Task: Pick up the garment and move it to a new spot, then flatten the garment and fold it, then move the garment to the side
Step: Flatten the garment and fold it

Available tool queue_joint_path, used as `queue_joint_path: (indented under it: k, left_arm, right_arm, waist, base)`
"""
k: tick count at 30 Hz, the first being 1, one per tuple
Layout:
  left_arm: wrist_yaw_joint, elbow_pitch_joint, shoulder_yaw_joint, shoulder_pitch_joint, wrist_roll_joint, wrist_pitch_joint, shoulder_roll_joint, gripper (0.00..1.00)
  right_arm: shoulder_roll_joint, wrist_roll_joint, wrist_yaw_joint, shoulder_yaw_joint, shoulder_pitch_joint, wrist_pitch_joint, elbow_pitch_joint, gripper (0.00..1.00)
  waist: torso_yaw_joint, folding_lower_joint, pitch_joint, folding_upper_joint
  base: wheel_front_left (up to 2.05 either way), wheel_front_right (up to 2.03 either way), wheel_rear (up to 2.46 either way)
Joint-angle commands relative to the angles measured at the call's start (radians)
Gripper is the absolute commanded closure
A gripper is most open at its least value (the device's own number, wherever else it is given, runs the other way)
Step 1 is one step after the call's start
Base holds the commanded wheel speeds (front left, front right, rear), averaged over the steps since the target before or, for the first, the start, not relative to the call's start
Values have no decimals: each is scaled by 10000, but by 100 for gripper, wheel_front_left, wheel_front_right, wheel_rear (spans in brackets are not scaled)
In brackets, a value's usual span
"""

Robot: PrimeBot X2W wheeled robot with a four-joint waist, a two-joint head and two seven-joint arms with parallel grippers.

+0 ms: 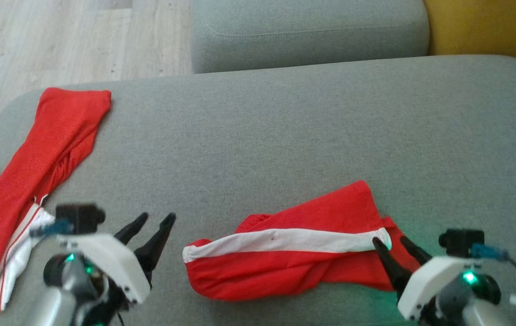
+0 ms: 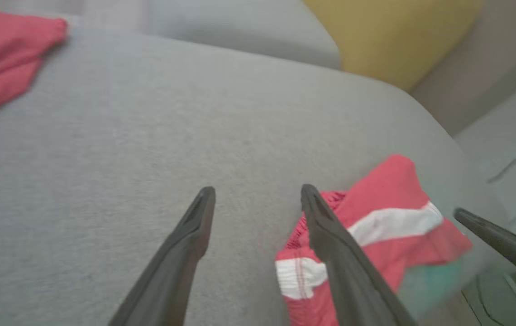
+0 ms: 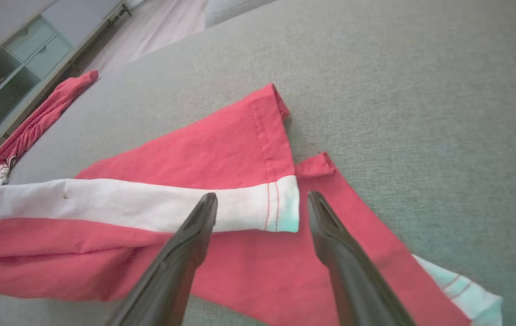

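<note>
The left gripper grabs the garment by its gathered waistband edge at the white stripe (image 1: 188,253) next. That edge puffs up while the garment's body (image 1: 299,261) lies slack.
The garment (image 1: 303,244) is red with a white side stripe and lies crumpled on the grey cushion (image 1: 285,136), low in the middle of the head view. My right gripper (image 1: 389,239) is open at its right end, fingers just over the stripe's hem. In the right wrist view that gripper (image 3: 262,195) hovers spread above the hemmed end of the garment (image 3: 222,149). My left gripper (image 1: 156,217) is open and empty, a short way left of the garment's other end. In the left wrist view the open fingers (image 2: 258,189) point over bare cushion, with the garment (image 2: 389,222) to their right.
A second red and white garment (image 1: 45,154) lies stretched along the cushion's left edge. Behind the cushion is another grey cushion (image 1: 308,31), with a yellow surface (image 1: 489,27) at the far right. Wood floor (image 1: 59,36) lies beyond the left edge. A cabinet (image 3: 9,68) stands far off.
</note>
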Motion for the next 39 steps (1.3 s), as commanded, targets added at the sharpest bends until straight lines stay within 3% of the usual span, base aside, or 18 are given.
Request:
queue_joint_path:
  k: [1,7,13,20,27,30,34,39]
  left_arm:
    - [-87,-367,338,-690,-222,395,293,0]
    - [-259,-192,-59,-1632,-2007,3746,795,0]
    - [-280,711,-338,-2401,-3829,6351,822,0]
    - [-110,2045,-305,-3219,-4491,7274,711,0]
    - [-244,2925,-360,-3652,-4265,7098,868,0]
    - [-323,3122,-377,-3695,-4261,6954,864,0]
    - [-403,3324,-405,-3652,-4463,6998,813,0]
    - [-453,3502,-497,-3621,-4502,6974,792,0]
  right_arm:
    - [-218,104,-7,156,-671,179,-267,0]
    - [-145,638,-7,46,-1327,1734,280,0]
    - [-129,1161,-7,44,-1764,2724,686,0]
    - [-112,1797,-7,262,-2114,3667,995,0]
    - [-108,2071,-7,539,-2281,3842,1158,0]
    - [-105,2119,-7,641,-2308,3805,1142,8]
    - [-137,2165,-7,748,-2357,3612,1063,44]
    - [-198,2169,-7,817,-2411,3433,1071,58]
  waist:
    - [-14,0,19,-1]
    - [-11,0,92,-1]
    - [40,0,147,-1]
    - [-13,0,242,-1]
    - [-66,0,320,-1]
    - [-70,0,324,-1]
    - [-76,0,318,-1]
    - [-77,0,335,-1]
  base:
    - [0,0,0]
    - [0,0,0]
    - [0,0,0]
    - [0,0,0]
    - [0,0,0]
    - [0,0,0]
    - [0,0,0]
    - [0,0,0]
